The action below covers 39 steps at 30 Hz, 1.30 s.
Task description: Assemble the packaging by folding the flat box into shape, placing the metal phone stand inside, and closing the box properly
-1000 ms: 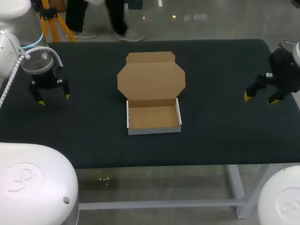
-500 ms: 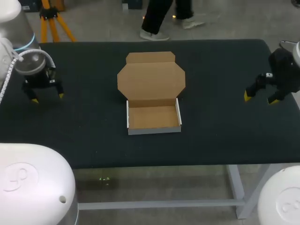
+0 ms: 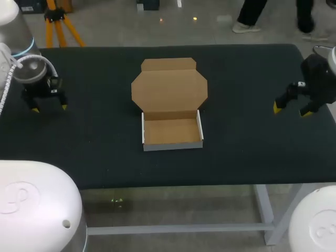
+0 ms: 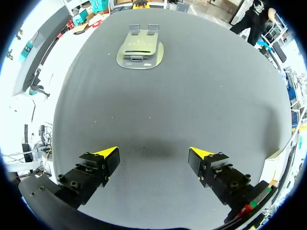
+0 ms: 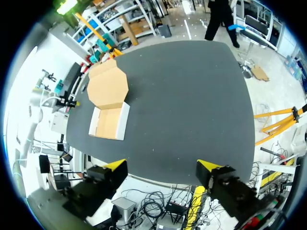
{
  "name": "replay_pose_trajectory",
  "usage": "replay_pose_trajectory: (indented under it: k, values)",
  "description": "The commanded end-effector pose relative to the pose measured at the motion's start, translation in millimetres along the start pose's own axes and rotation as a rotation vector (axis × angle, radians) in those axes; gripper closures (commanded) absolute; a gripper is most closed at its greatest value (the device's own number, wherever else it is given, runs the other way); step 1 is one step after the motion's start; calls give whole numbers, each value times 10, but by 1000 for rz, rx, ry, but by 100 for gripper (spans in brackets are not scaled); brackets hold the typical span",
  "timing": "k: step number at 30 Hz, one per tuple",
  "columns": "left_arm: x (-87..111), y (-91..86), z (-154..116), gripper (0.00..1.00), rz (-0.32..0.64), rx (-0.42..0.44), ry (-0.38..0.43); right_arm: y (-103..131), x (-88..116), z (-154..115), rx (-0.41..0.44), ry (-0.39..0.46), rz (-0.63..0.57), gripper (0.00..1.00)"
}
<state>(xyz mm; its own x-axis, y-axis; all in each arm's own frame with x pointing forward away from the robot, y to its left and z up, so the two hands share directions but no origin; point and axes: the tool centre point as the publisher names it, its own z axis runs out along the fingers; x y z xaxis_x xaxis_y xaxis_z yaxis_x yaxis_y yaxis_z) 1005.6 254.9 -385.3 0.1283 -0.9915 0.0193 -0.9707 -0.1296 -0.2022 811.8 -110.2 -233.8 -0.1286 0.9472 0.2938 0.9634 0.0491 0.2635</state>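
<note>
Next, my left gripper grabs the stand by the straight sides of its raised plate [image 4: 140,44], since the phone stand's rounded base [image 4: 152,61] lies flat on the tabletop.
The cardboard box [image 3: 172,131] sits mid-table as a folded tray with white outer walls, nothing in it. Its brown lid [image 3: 169,89] lies open flat behind the tray. In the right wrist view the box [image 5: 108,103] lies far off towards my left arm. The metal phone stand [image 4: 139,48], a flat grey plate with two small tabs, lies well ahead of my left gripper [image 4: 153,152], near the table's far edge. I cannot see the stand in the head view. My left gripper [image 3: 49,108] hangs open at the table's left; my right gripper [image 3: 291,110] hangs open at its right. Both are empty.
The black table [image 3: 105,152] bears only the box between the two arms. Wide bare cloth lies on either side of the box and in front of it.
My left gripper has moved to the left, farther from the box. The right arm and the box have not moved.
</note>
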Motion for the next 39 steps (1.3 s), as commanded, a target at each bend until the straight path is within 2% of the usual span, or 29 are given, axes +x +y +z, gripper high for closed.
replay_pose_trajectory:
  k: [1, 15, 29, 39]
  values:
    - [-37, -103, 58, 0, 20, -8, 5, 1, 4, -16, 4, -2, 1, 0]
    - [-92, -371, 172, 0, 83, -23, -5, 1, 4, -16, 4, -2, 1, 0]
    - [-157, -624, 235, 0, 85, -29, 2, 1, 4, -16, 4, -2, 1, 0]
    - [-207, -732, 243, 0, 96, -30, 8, 1, 4, -16, 4, -2, 1, 0]
